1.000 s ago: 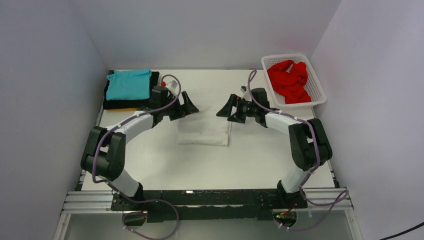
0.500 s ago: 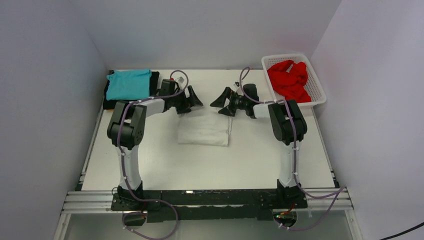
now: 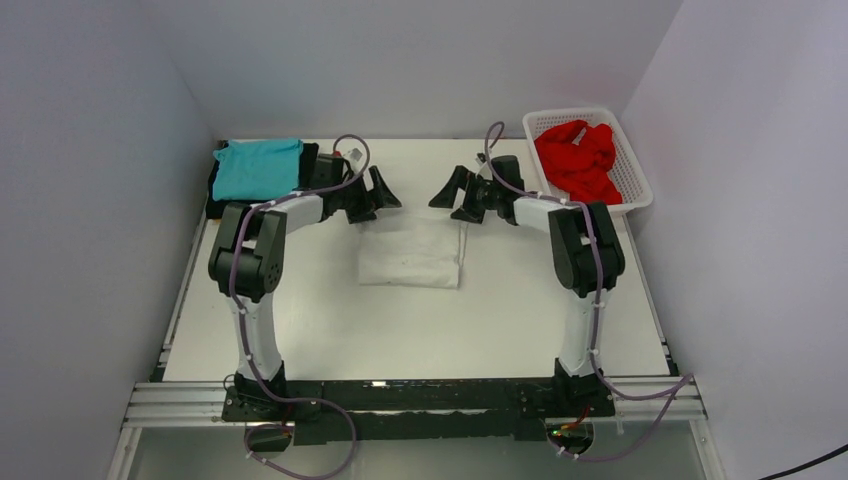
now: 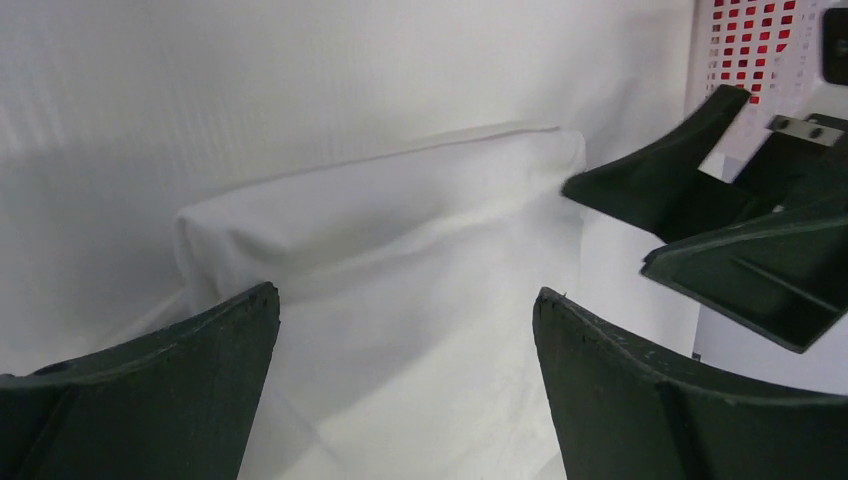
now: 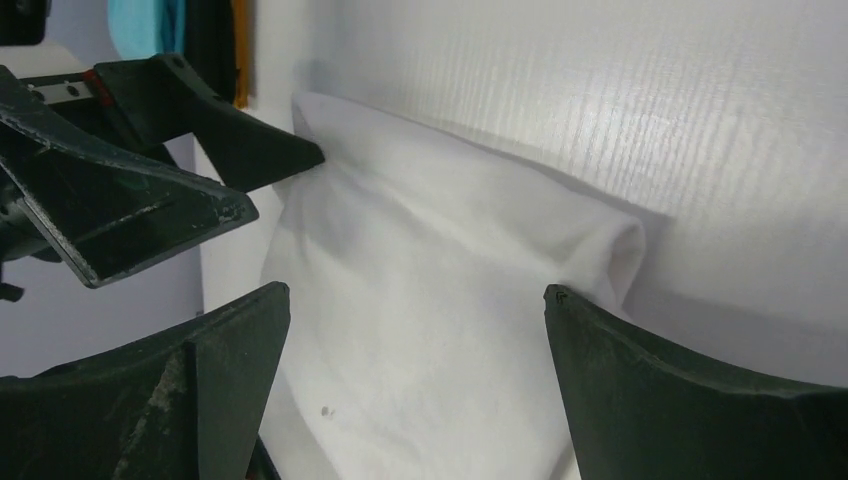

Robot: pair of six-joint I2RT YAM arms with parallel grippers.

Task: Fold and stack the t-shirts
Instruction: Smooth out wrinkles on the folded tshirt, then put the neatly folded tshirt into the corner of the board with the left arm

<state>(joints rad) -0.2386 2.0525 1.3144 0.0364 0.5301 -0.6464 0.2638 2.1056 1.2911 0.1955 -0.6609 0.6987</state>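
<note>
The left gripper grips the folded white t-shirt by the side edge nearest the stack (image 3: 362,252) next, to lay the t-shirt flat on top.
The white t-shirt (image 3: 410,254) lies folded into a rectangle at the table's middle. It also shows in the left wrist view (image 4: 400,270) and in the right wrist view (image 5: 430,300). My left gripper (image 3: 385,196) is open and empty just above the shirt's far left corner. My right gripper (image 3: 447,196) is open and empty above its far right corner. The two grippers face each other. A folded teal t-shirt (image 3: 258,167) tops a stack with a black t-shirt (image 3: 214,185) and a yellow-orange edge at the back left. A red t-shirt (image 3: 580,160) lies crumpled in the basket.
The white plastic lattice basket (image 3: 637,178) stands at the back right corner, close to the right wall. The stack of folded shirts sits against the left wall. White walls close off the table's left, back and right.
Both grippers have moved toward the back of the table and come down toward the white shirt's far edge. Both arms now stretch out further. The shirt has stayed folded in place.
</note>
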